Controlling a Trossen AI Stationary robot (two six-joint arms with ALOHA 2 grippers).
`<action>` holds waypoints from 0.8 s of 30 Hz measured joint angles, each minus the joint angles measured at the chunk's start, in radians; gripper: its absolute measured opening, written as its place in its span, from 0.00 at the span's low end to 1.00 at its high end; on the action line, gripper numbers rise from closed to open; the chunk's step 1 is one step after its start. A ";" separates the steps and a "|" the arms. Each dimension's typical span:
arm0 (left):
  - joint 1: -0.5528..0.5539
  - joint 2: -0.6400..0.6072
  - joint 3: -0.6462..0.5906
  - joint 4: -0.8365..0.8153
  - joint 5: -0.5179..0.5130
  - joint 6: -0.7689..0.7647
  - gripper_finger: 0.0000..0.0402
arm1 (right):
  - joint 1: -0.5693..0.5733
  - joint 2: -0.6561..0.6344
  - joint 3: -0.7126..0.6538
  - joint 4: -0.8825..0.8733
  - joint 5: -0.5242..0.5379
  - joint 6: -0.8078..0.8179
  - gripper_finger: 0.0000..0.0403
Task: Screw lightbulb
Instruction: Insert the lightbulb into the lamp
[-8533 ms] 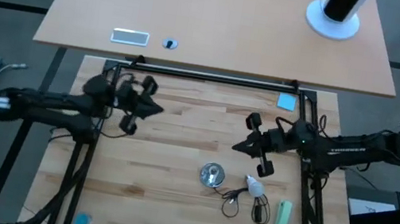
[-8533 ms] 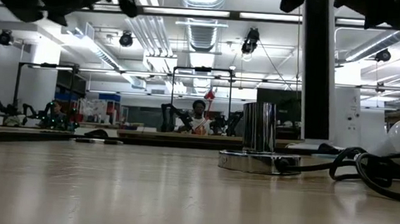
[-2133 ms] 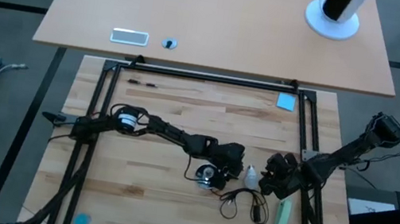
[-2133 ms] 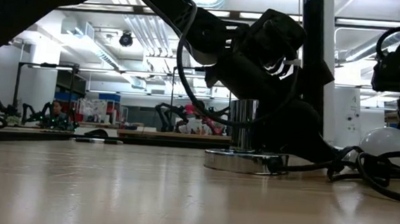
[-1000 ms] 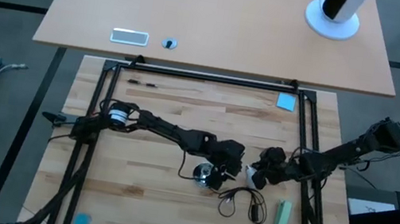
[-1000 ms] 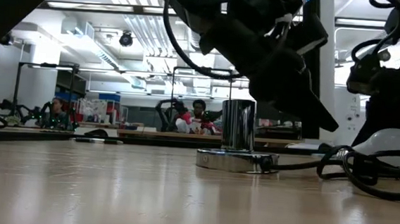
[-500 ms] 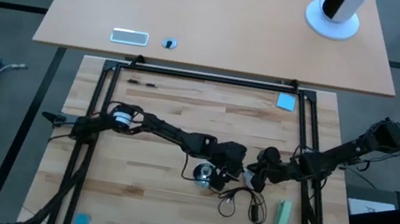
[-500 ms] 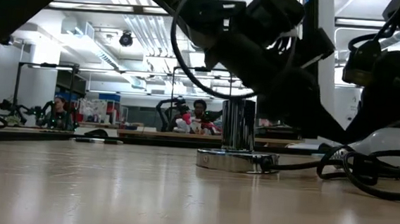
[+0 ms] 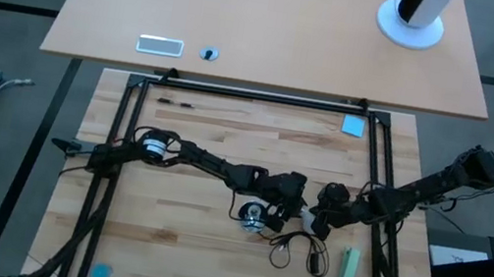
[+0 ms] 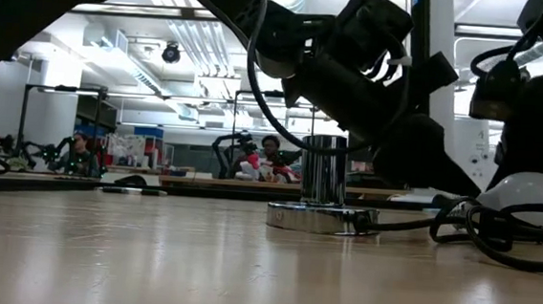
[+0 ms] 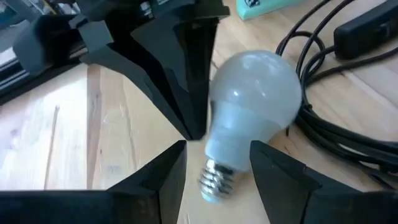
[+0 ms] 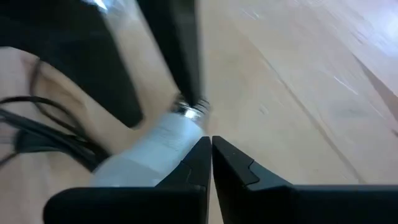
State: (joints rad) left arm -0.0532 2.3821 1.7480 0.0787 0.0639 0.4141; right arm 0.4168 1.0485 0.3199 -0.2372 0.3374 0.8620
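Observation:
My left gripper is to grip the lightbulb next by its silvery screw base (image 11: 213, 179). The lightbulb's white globe (image 11: 261, 82) then stays free for the screwing.
The white lightbulb (image 11: 252, 93) lies on its side on the wooden table, its silvery screw base (image 11: 213, 179) pointing toward the table's left. In the high view the lightbulb (image 9: 311, 222) lies just right of the round silver socket (image 9: 256, 216). My left gripper (image 11: 214, 149) is open, one finger on either side of the bulb's neck. My right gripper (image 12: 211, 142) is shut, and its tips (image 11: 196, 129) stand at the side of the bulb's neck. The low view shows the socket (image 10: 322, 213) standing upright and the lightbulb (image 10: 537, 197) at the right. My left gripper slants down from the table's left and straddles the bulb's neck (image 11: 227, 152) above the screw base; whether a finger touches it, I cannot tell. My right gripper's shut fingertips lie against the side of the bulb's neck (image 12: 181, 134), slanting in from the table's right. The bulb lies on the table.
The socket's black cord (image 9: 287, 250) with its switch (image 9: 319, 262) loops close in front of the bulb. A pale green block (image 9: 349, 268) lies right of the cord. A blue piece (image 9: 354, 126) sits at the far right, and the black frame rails (image 9: 116, 148) border the board.
My left gripper has moved only slightly toward the table's right, closer over the bulb. My right gripper has come down beside the bulb, and the socket has kept its place.

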 joint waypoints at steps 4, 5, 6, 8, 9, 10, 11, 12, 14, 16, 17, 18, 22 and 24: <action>0.000 0.006 -0.005 -0.006 0.015 -0.001 0.42 | 0.000 0.000 0.000 0.045 0.002 -0.038 0.00; 0.000 0.008 -0.006 -0.011 0.035 -0.002 0.42 | 0.000 0.000 0.000 0.047 0.002 -0.041 0.00; 0.000 0.011 -0.006 -0.013 0.058 -0.004 0.42 | 0.000 0.000 0.000 0.045 0.002 -0.041 0.00; 0.000 0.019 -0.006 -0.010 0.082 -0.004 0.42 | 0.000 0.000 0.000 0.045 0.002 -0.042 0.00; 0.000 0.024 -0.006 -0.010 0.082 -0.004 0.42 | 0.000 0.000 0.000 0.045 0.002 -0.042 0.00; 0.000 0.031 -0.006 -0.007 0.083 -0.004 0.42 | 0.000 0.000 0.000 0.045 0.002 -0.042 0.00; 0.000 0.035 -0.006 -0.010 0.082 -0.004 0.42 | 0.000 0.000 0.000 0.046 0.002 -0.042 0.00; 0.000 0.042 -0.006 -0.012 0.082 -0.004 0.42 | 0.000 0.000 0.000 0.046 0.002 -0.042 0.00; 0.000 0.053 -0.006 0.000 0.085 -0.016 0.42 | 0.000 0.000 0.000 0.046 0.002 -0.042 0.00; 0.000 0.053 -0.006 -0.001 0.083 -0.017 0.42 | 0.000 0.000 0.000 0.046 0.002 -0.042 0.00; 0.000 0.053 -0.006 -0.001 0.083 -0.021 0.42 | 0.000 0.000 0.000 0.047 0.002 -0.042 0.00; 0.000 0.053 -0.006 -0.001 0.084 -0.022 0.42 | 0.000 0.000 0.000 0.047 0.002 -0.042 0.00; 0.000 0.054 -0.001 0.006 0.083 -0.030 0.42 | -0.001 0.000 0.000 0.048 0.003 -0.043 0.00; 0.000 0.054 0.003 0.011 0.081 -0.034 0.42 | -0.001 0.000 0.000 0.048 0.003 -0.042 0.00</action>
State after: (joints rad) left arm -0.0528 2.4363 1.7512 0.0893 0.1452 0.3800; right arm 0.4160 1.0489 0.3195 -0.1894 0.3401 0.8196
